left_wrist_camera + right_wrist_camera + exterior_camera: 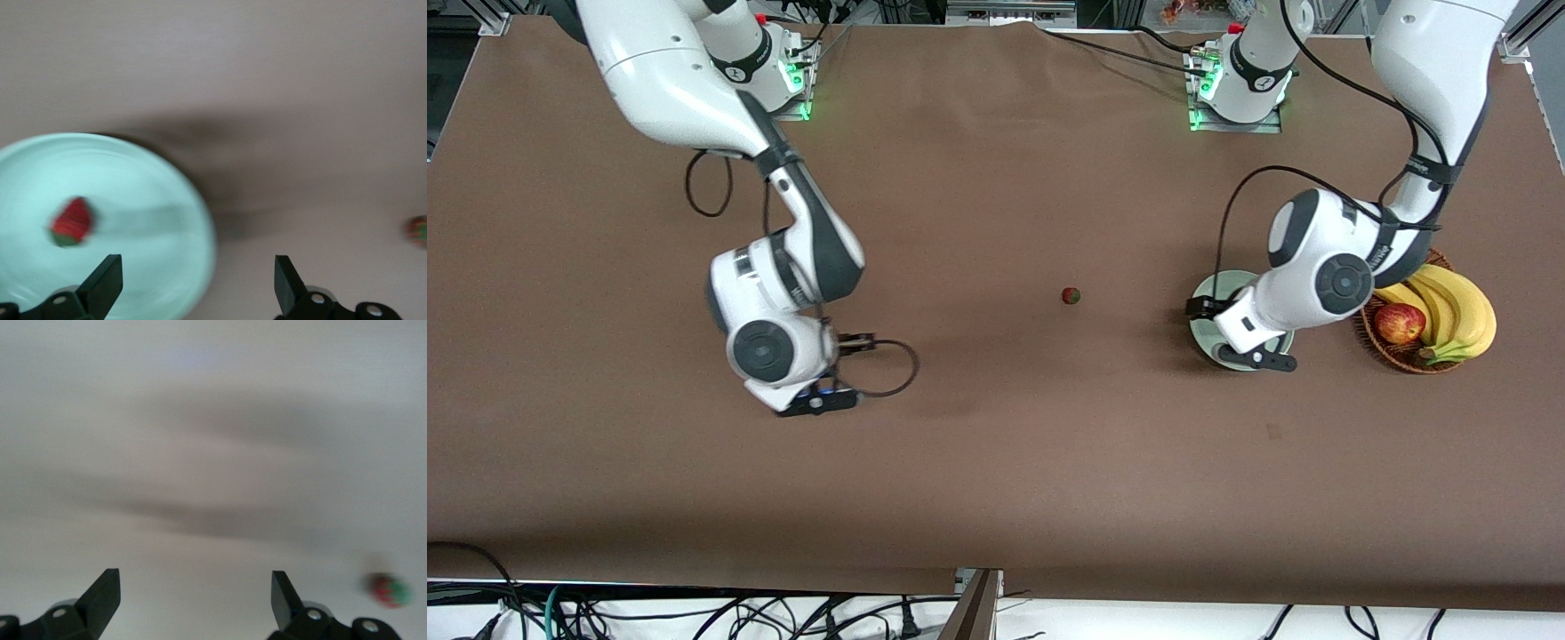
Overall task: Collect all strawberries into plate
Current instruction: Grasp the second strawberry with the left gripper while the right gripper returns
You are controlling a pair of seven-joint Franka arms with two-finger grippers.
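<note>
Next, my right gripper grabs the strawberry on the brown cloth between its red side and its green leaves to collect it into the plate.
The pale mint plate lies toward the left arm's end of the table, mostly covered by the left hand in the front view. My left gripper hangs open over the plate's rim, with nothing between its fingers. One strawberry lies in the plate. Another strawberry rests on the brown cloth near the table's middle; a red berry also shows at the edge of the left wrist view. My right gripper stands open and empty over bare cloth, with a strawberry on the cloth beside it.
A brown wicker basket with bananas and a red-yellow apple stands beside the plate, at the left arm's end. Cables loop off both wrists. The brown cloth covers the whole table.
</note>
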